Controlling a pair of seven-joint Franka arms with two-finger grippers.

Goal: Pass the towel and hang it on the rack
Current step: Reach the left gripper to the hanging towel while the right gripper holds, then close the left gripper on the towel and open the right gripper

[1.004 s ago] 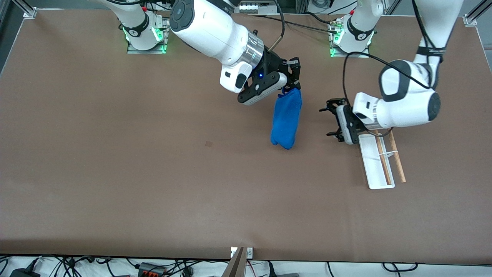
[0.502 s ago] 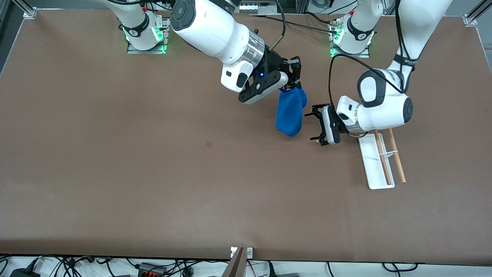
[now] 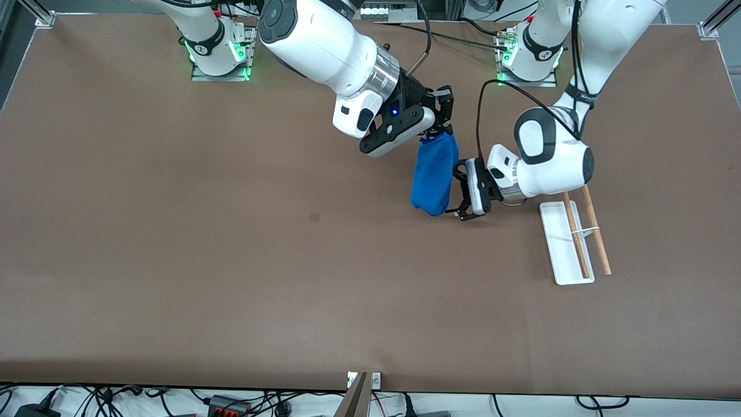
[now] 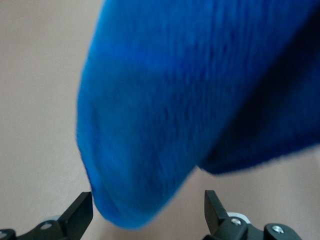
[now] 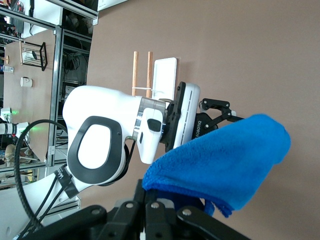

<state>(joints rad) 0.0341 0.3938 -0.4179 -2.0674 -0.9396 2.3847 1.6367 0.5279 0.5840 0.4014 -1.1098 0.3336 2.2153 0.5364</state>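
The royal-blue towel needs to go on the rack [image 3: 558, 249], so I need to grab the towel next with my left gripper by its loose hanging end [image 3: 430, 204] to hang it there.
My right gripper [image 3: 442, 128] is shut on the top end of the royal-blue towel [image 3: 433, 174], which hangs down from it over the middle of the table. In the right wrist view the gripper [image 5: 151, 196] pinches the towel [image 5: 225, 155]. My left gripper [image 3: 459, 193] is open right beside the towel's lower end. In the left wrist view the towel [image 4: 190, 90] fills the frame and its lower end dips between the spread fingers of my gripper [image 4: 147, 210]. The rack [image 3: 558, 249] stands on the table toward the left arm's end, with two wooden rods over a white tray.
The rack also shows in the right wrist view [image 5: 165, 75], past the left arm's white wrist [image 5: 105, 140]. Both arm bases [image 3: 220, 49] stand along the table's top edge. A small dark mark [image 3: 314, 216] lies on the brown tabletop.
My left gripper has moved away from the rack's end toward the hanging towel and now brackets its lower end. My right gripper has stayed put; the towel swung slightly.
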